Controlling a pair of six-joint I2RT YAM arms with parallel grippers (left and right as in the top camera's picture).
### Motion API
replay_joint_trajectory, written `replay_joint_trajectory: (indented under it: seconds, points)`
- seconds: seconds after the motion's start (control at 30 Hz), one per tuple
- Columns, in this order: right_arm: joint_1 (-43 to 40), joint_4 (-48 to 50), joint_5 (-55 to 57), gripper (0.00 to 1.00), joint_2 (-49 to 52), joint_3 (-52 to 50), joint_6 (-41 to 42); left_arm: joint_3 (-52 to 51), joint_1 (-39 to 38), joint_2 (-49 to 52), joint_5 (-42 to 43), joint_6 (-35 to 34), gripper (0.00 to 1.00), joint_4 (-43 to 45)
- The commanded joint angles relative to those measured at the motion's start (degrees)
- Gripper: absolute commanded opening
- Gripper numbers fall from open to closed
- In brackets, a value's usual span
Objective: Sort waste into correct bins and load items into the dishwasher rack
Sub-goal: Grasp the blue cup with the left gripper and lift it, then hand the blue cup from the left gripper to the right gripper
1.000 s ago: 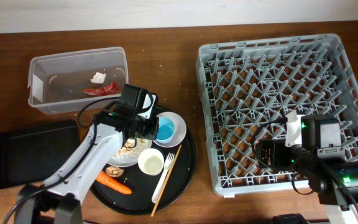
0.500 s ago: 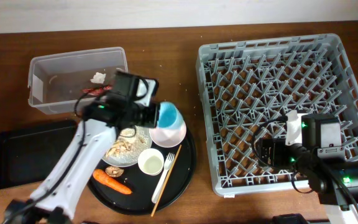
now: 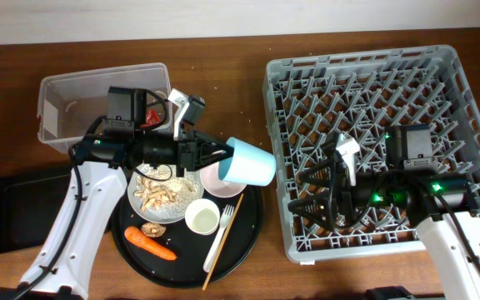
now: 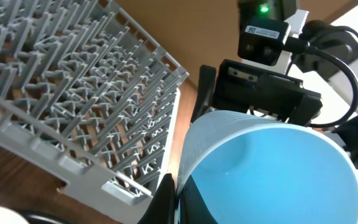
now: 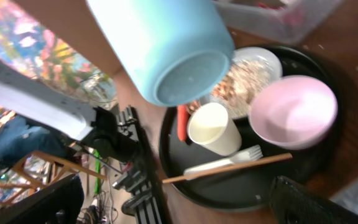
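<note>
My right gripper has its fingers over the rack, short of the light blue cup, so it isn't ready to close yet and should move about 4 cm to the left and about 2 cm up first.
My left gripper [image 3: 223, 155] is shut on the rim of the light blue cup [image 3: 249, 162] and holds it on its side in the air between the round tray and the grey rack [image 3: 365, 83]. The left wrist view shows the cup [image 4: 272, 168] pinched in the fingers [image 4: 180, 199]. My right gripper [image 3: 305, 192] is open over the rack's left part, facing the cup [image 5: 166, 43]. On the tray lie the pink bowl [image 3: 212, 179], the plate of rice [image 3: 167, 190], the small white cup [image 3: 202, 218], the fork [image 3: 224, 229], chopsticks [image 3: 219, 254], the carrot [image 3: 151, 242] and a brown lump [image 3: 150, 227].
The clear tub [image 3: 65, 108] at the back left holds the red wrapper [image 3: 151, 117], partly hidden by my left arm. The shallow black tray [image 3: 15, 208] lies at the front left. The round black tray [image 3: 248, 225] sits close to the rack's left wall.
My left gripper lifted the blue cup out of the bowl and swung it right, tipping it sideways. My right arm turned left towards it with its fingers spread.
</note>
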Motion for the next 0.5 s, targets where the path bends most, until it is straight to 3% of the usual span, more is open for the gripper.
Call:
replay_joint_trajectory:
  seconds: [0.0, 0.47]
  points:
    - [1.27, 1.18, -5.79, 0.98, 0.42, 1.03, -4.79, 0.35, 0.2, 0.07, 4.0, 2.27, 0.0, 0.07]
    - [4.52, 13.18, -9.4, 0.99, 5.97, 1.03, -4.07, 0.35, -4.33, 0.07, 1.55, -7.41, 0.0, -0.26]
